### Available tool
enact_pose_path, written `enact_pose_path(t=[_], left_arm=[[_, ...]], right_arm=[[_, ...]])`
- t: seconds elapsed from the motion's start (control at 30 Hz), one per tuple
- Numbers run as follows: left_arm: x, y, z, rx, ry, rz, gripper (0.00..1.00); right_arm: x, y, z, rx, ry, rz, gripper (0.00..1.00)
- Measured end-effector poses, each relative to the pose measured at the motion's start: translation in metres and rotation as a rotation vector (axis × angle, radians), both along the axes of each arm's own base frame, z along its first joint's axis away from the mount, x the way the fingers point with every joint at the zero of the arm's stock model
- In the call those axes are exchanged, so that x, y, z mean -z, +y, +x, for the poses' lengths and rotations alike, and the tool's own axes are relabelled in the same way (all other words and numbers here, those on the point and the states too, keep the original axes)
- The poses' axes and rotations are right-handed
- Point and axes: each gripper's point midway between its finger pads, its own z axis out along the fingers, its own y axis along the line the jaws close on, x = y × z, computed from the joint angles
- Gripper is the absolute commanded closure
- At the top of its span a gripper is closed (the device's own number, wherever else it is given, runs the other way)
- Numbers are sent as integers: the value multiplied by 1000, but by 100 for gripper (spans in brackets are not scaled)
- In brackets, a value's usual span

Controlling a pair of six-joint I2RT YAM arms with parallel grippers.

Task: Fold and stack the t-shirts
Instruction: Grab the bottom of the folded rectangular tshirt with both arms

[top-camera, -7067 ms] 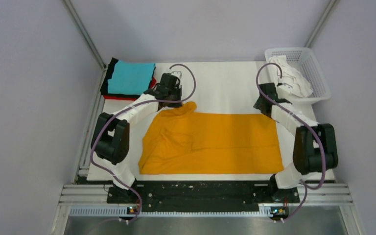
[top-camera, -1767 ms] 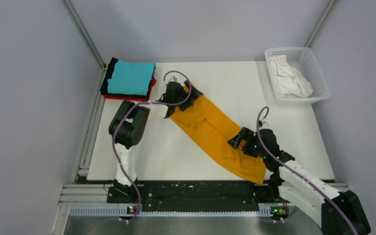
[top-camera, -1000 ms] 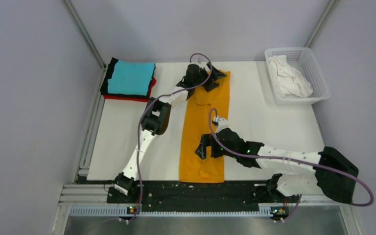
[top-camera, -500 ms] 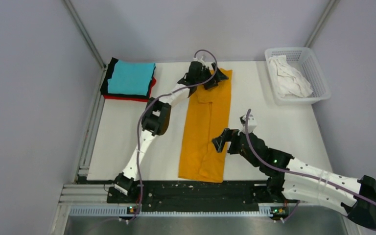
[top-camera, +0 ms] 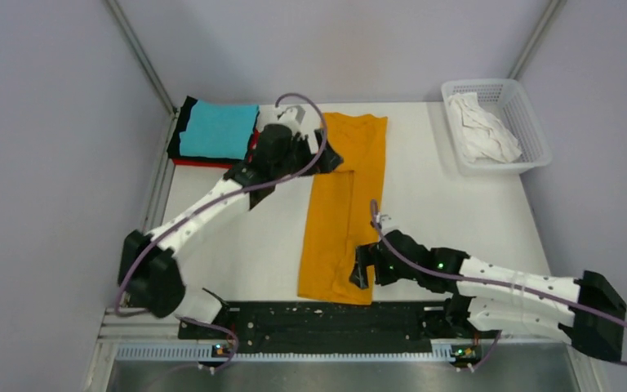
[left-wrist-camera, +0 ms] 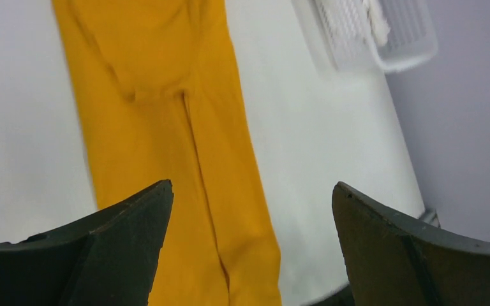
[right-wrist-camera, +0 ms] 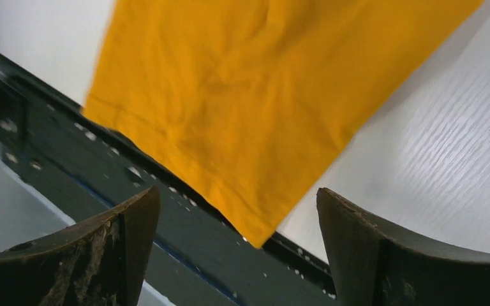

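Observation:
My left gripper grips the orange-yellow t-shirt's near corner [top-camera: 302, 293] next, opposite my right gripper's corner, to fold the t-shirt's near edge over.
An orange-yellow t-shirt [top-camera: 341, 214] lies flat as a long narrow strip running from the far side of the table to its near edge. My left gripper [top-camera: 320, 151] hovers open at the strip's upper left edge, and in the left wrist view the shirt [left-wrist-camera: 166, 127] lies below the empty left gripper [left-wrist-camera: 252, 186]. My right gripper [top-camera: 361, 267] stands open over the near right corner. In the right wrist view that corner of the shirt [right-wrist-camera: 261, 95] lies between the fingers of the right gripper [right-wrist-camera: 237, 191]. A cyan t-shirt [top-camera: 216, 129] tops a stack with red [top-camera: 209, 164] and black [top-camera: 185, 122] beneath.
A white mesh basket [top-camera: 531, 106] at the far right holds a crumpled white t-shirt [top-camera: 482, 126]; the basket [left-wrist-camera: 383, 32] also shows in the left wrist view. The black base rail [right-wrist-camera: 70, 146] runs along the table's near edge, just under the shirt's corner.
My left arm has drawn back from the shirt's far end to its upper left edge. My right gripper has moved toward the near right corner. The shirt has become a straight strip.

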Motion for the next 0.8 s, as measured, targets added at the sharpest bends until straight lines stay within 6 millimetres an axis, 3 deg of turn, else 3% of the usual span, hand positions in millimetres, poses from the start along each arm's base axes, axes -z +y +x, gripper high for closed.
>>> enact_pose_path(t=[0.07,0.13,0.3,0.4,0.47,0.6,0.7,0.8], left_arm=[[10,18,-56,-28,-1,24,1],[32,26,-98,-31,36,42,1],[137,67,-193,-51,297,188,3],[167,86,-236,-34,381,239,9],[173,88,-262,19,406,226,12],[179,83,-288,84,452,199,26],[195,77,-306,144,511,185,30],[216,75,-325,180,591,198,40]], right_arm=[[23,1,-16,-57,70,-97,17],[39,-2,-29,-95,111,-163,20],[46,0,-47,-156,140,-198,32],[47,2,-54,-168,150,-199,34],[49,3,-56,-162,159,-202,38],[58,6,-54,-132,171,-210,49],[64,4,-54,-108,182,-217,55],[67,2,-54,-87,188,-210,60]])
